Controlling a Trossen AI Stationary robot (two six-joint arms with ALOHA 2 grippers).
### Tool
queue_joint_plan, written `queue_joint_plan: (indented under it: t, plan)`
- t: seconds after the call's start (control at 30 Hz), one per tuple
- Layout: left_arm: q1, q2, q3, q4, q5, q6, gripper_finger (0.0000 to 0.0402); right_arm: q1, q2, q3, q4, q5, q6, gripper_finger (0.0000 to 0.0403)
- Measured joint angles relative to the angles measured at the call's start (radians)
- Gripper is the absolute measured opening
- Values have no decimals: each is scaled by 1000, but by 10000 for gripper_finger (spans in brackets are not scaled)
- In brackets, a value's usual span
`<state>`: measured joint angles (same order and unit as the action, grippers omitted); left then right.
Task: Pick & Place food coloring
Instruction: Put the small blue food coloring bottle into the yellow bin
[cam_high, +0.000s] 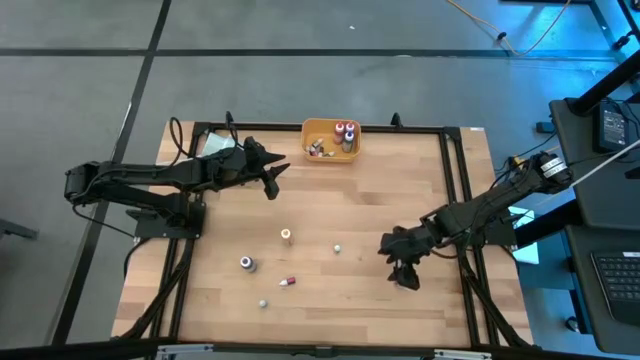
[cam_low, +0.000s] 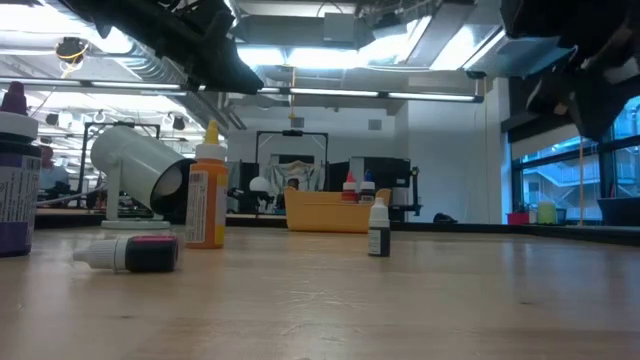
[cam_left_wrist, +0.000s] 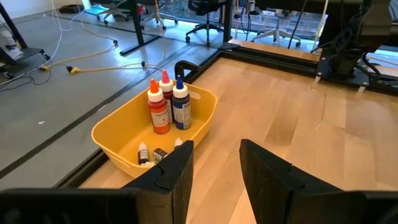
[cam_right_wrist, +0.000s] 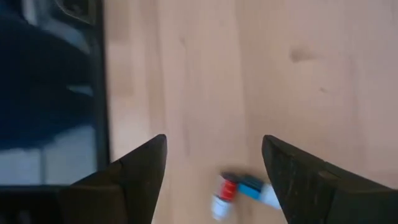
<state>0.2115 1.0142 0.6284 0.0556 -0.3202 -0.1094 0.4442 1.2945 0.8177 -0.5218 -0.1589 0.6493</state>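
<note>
Next, my right gripper grabs the blue food coloring bottle by its white neck (cam_right_wrist: 268, 194) to place the bottle in the orange bin.
Several small food coloring bottles are on the wooden table: an orange one (cam_high: 286, 236) (cam_low: 207, 195) and a purple one (cam_high: 247, 263) standing upright, a red one (cam_high: 288, 282) (cam_low: 135, 253) on its side, and two tiny vials (cam_high: 338, 248) (cam_high: 264, 301). More bottles (cam_left_wrist: 168, 106) stand and lie in the orange bin (cam_high: 312, 130) at the far edge. My left gripper (cam_high: 272, 180) (cam_left_wrist: 214, 171) hovers open near the bin. My right gripper (cam_high: 405, 275) (cam_right_wrist: 214, 168) hangs open above two small bottles, one red and one blue (cam_right_wrist: 239, 186), lying on the table, without touching them.
A dark metal frame (cam_high: 455, 180) runs along the table's edges. A white cup-shaped thing (cam_low: 140, 170) shows at the left of the low view. Bare wood lies between the two grippers and toward the near edge.
</note>
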Motion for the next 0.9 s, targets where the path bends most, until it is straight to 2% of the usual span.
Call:
queue_joint_plan:
  t: [0.2,0.33,0.5,0.9]
  plan:
    - [0,0,0,0,0,0,127,39,0,0,-146,43,-268,265]
    - [0,0,0,0,0,0,127,67,3,-10,-164,106,-430,265]
    - [0,0,0,0,0,0,127,72,40,-61,-161,99,-455,252]
    - [0,0,0,-5,0,0,127,74,165,-118,-25,86,-684,208]
